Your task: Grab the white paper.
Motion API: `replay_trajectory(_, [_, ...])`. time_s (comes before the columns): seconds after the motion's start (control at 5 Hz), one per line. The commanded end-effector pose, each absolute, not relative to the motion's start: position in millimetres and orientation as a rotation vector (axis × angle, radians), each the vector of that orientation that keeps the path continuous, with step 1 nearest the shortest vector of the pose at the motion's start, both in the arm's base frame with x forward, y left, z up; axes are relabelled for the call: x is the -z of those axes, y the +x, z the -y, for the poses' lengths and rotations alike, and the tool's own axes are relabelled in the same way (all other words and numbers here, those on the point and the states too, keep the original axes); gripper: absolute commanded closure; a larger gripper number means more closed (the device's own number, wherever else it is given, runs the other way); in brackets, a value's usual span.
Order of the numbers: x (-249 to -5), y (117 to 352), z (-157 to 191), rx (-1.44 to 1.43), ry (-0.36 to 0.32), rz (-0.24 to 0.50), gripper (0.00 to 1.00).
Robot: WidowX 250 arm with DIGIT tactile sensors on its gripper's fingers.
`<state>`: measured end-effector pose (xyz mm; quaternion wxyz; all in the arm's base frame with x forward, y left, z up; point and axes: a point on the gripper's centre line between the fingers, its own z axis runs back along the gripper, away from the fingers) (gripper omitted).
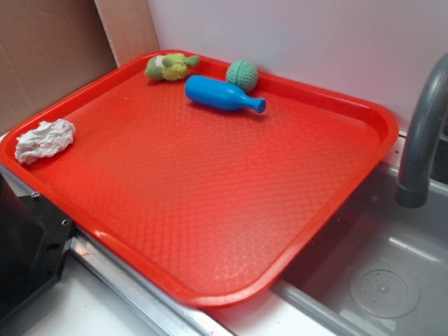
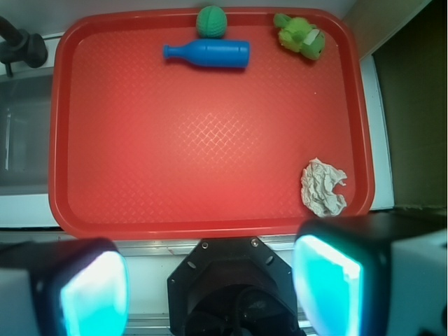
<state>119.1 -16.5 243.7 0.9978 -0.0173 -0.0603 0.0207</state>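
Note:
I should next use my gripper to pick the white paper off the red tray, and I should grab the paper by its thick crumpled body [image 1: 43, 142].
The white paper [image 1: 44, 139] is a crumpled wad lying on the red tray [image 1: 210, 210] at its left edge. In the wrist view the white paper [image 2: 323, 186] lies near the tray's [image 2: 175, 154] lower right corner. My gripper [image 2: 210, 287] is open and empty, its two pads wide apart, high above the tray's near rim. The right pad [image 2: 327, 285] sits just below the paper in that view. The gripper's fingers do not show in the exterior view.
A blue bottle [image 1: 222, 94], a green ball [image 1: 242, 74] and a yellow-green plush toy [image 1: 169, 67] lie at the tray's far edge. A grey faucet [image 1: 423, 133] and sink [image 1: 385, 280] are on the right. The black robot base [image 1: 28, 252] stands at the left front.

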Motion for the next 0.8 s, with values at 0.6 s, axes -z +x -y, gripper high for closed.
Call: replay_trajectory(0.6, [-108,131,-80,-0.11,0.185,0.028,0.0])
